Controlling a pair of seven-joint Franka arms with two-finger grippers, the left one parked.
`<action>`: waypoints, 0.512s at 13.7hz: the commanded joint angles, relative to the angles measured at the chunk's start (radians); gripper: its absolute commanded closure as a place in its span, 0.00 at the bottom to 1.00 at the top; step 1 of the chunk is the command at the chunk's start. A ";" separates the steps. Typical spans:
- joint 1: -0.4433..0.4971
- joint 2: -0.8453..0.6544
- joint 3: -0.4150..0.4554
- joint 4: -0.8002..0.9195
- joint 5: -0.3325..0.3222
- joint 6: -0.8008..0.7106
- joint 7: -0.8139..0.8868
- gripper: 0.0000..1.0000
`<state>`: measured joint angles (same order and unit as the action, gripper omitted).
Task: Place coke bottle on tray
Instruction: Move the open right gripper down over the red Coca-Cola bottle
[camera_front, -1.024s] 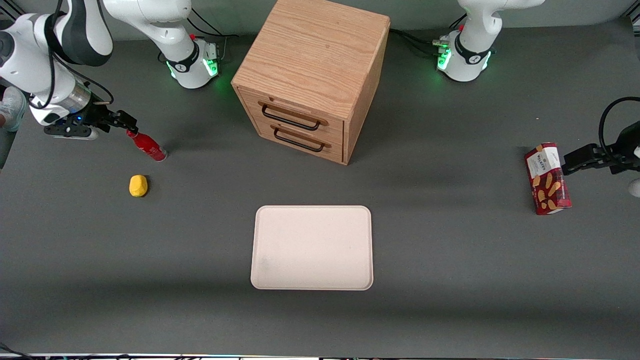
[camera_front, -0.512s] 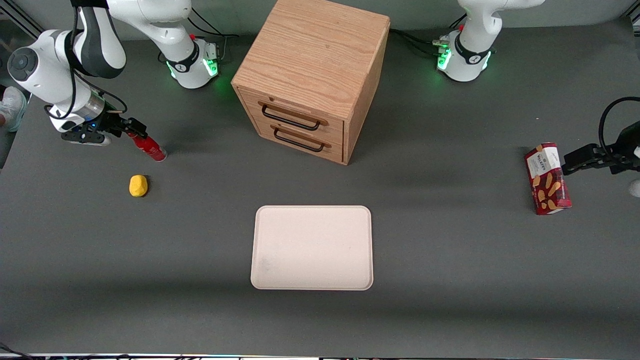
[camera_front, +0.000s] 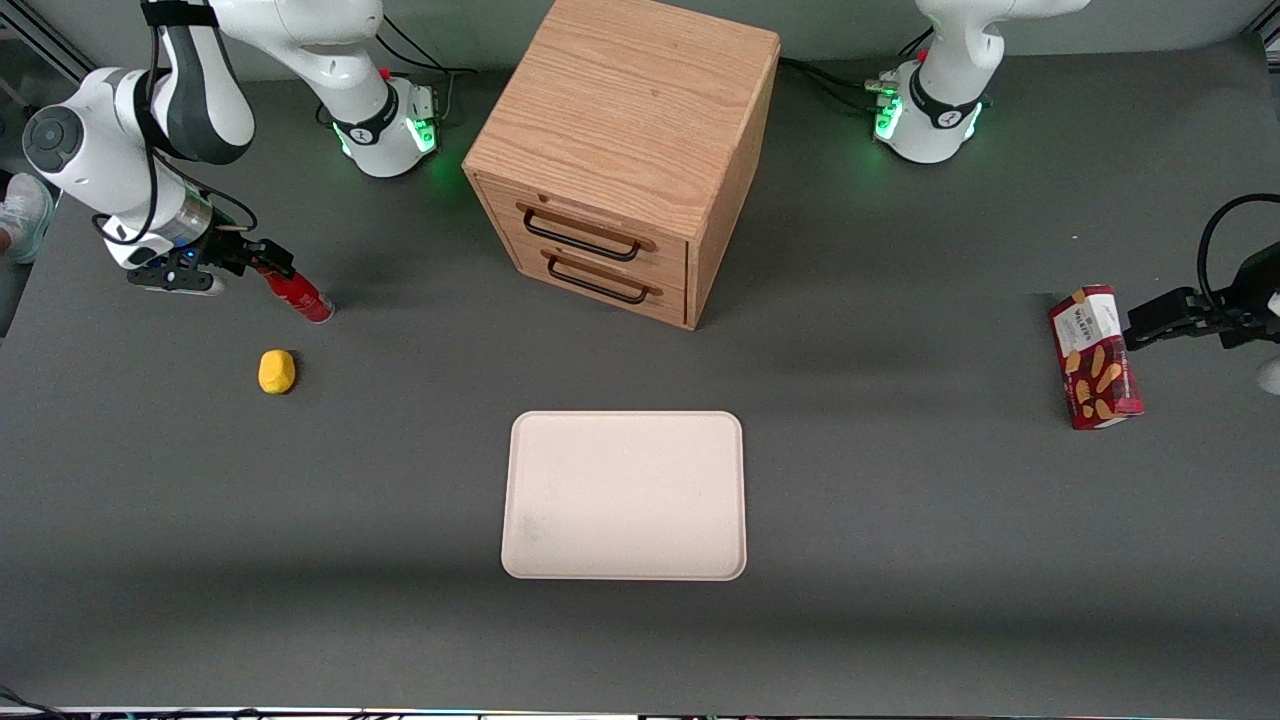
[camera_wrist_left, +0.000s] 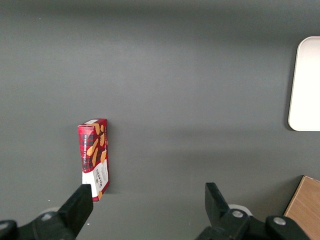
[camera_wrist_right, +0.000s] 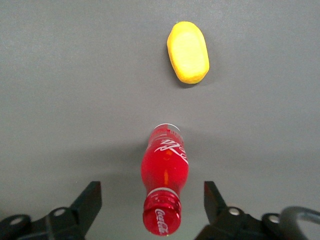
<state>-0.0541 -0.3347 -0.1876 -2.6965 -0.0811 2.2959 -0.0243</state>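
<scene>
My gripper takes hold of the coke bottle by its slim neck below the cap (camera_front: 269, 272) next, to set it on the tray (camera_front: 625, 560).
The coke bottle (camera_front: 303, 296), slim and all red with a red cap, stands on the grey table toward the working arm's end. In the right wrist view the bottle (camera_wrist_right: 165, 172) shows from above, cap nearest the camera. My gripper (camera_front: 272, 262) is open and hangs right over the cap. Its fingers (camera_wrist_right: 92, 196) stand wide on either side of the neck without touching it. The gripper also shows in the right wrist view (camera_wrist_right: 151, 194). The cream-pink tray (camera_front: 625, 560) lies flat mid-table, nearer the front camera than the cabinet, with nothing on it.
A wooden two-drawer cabinet (camera_front: 625, 150) stands mid-table, drawers shut. A yellow lemon-like object (camera_front: 277, 371) lies close to the bottle, nearer the front camera, and also shows in the right wrist view (camera_wrist_right: 188, 52). A red snack box (camera_front: 1095, 357) stands at the parked arm's end.
My gripper has moved in from the table's edge and down over the bottle's cap, which it now straddles. The bottle, tray and other things have not moved.
</scene>
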 joint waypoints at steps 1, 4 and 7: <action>0.000 0.005 -0.007 0.000 -0.019 -0.007 -0.013 0.26; 0.002 0.003 -0.007 0.003 -0.019 -0.024 -0.013 0.57; 0.005 0.003 -0.004 0.004 -0.020 -0.041 -0.014 0.85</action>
<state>-0.0536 -0.3332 -0.1879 -2.6970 -0.0844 2.2726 -0.0243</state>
